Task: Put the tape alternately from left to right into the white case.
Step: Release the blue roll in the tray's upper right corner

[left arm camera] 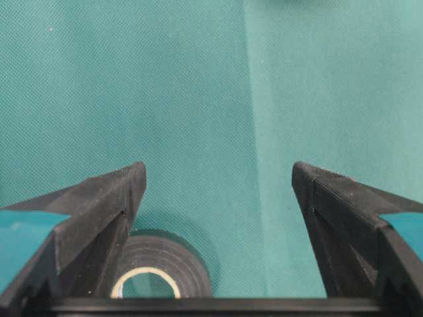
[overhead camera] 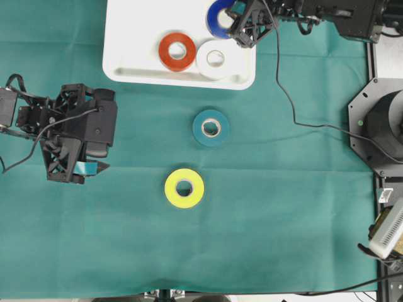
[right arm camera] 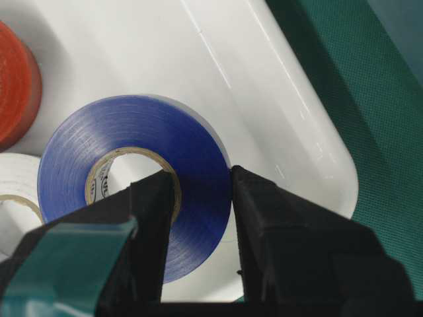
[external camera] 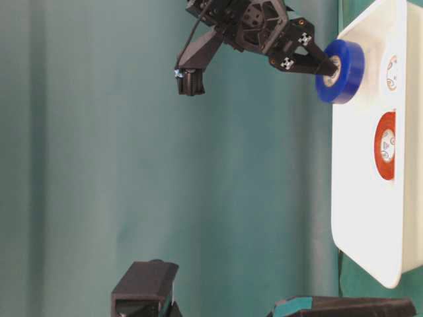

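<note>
The blue roll's lower edge is inside the white case's rim, low over the case's bottom, so it is time for my right gripper to open.
The white case point(overhead camera: 126, 63) lies at the top of the green cloth. In it lie an orange-red roll point(overhead camera: 177, 51) and a white roll point(overhead camera: 215, 58). My right gripper point(right arm camera: 198, 173) is shut on the blue roll point(right arm camera: 79, 145), one finger through its core and one outside. It holds the roll tilted over the case's right end point(right arm camera: 310, 152). A teal roll point(overhead camera: 211, 128) and a yellow roll point(overhead camera: 184, 187) lie on the cloth. My left gripper point(left arm camera: 218, 178) stands open at the left, low over the cloth. The black roll point(left arm camera: 175, 257) lies beside its left finger.
A black cable point(overhead camera: 289, 107) runs from the right arm across the cloth to the arm base point(overhead camera: 384, 126) at the right edge. A pale device point(overhead camera: 387, 229) sits off the cloth at the lower right.
</note>
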Tool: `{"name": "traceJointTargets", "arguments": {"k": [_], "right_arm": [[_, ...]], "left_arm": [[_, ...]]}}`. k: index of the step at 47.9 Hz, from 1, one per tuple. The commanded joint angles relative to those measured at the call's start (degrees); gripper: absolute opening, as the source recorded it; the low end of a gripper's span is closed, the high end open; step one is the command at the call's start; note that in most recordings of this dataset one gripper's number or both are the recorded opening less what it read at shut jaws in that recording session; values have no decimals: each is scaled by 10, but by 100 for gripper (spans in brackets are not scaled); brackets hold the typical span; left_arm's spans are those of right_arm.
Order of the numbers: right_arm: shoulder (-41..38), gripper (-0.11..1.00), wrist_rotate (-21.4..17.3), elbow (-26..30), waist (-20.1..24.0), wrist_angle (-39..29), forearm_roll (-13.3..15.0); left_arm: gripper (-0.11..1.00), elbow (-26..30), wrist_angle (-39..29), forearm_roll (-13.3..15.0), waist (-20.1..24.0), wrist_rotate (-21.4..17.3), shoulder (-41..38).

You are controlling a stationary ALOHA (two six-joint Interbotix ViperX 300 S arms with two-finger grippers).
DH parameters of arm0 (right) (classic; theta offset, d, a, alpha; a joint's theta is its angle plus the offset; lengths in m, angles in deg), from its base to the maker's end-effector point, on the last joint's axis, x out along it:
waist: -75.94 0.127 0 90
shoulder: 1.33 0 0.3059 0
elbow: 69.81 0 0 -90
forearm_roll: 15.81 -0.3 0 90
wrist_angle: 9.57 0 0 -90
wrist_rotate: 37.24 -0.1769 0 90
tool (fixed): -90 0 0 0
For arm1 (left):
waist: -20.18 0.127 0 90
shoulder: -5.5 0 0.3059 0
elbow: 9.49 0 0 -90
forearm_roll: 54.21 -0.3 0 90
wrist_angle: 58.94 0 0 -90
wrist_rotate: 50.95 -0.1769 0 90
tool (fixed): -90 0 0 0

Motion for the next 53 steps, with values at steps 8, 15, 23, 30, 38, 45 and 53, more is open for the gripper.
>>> {"name": "traceJointTargets", "arguments": {"k": [8, 15, 23, 30, 38, 45, 53], "right_arm": [[14, 25, 1, 15, -1, 5, 2], [14, 25, 1, 15, -1, 4, 2], [15, 31, 1, 15, -1, 5, 2], [15, 75, 1, 15, -1, 5, 2], [14, 83, 1, 15, -1, 4, 2], [15, 83, 1, 15, -1, 4, 2], [16, 83, 0, 15, 0, 5, 2]], "left_arm": [[75, 11, 4, 1, -2, 0, 4], [75, 11, 4, 1, -2, -1, 4], [75, 11, 4, 1, -2, -1, 4], [75, 11, 4, 1, -2, -1, 4], [75, 11, 4, 1, -2, -1, 4], [75, 11, 4, 1, -2, -1, 4], [75, 11, 4, 1, -2, -1, 4]]}}
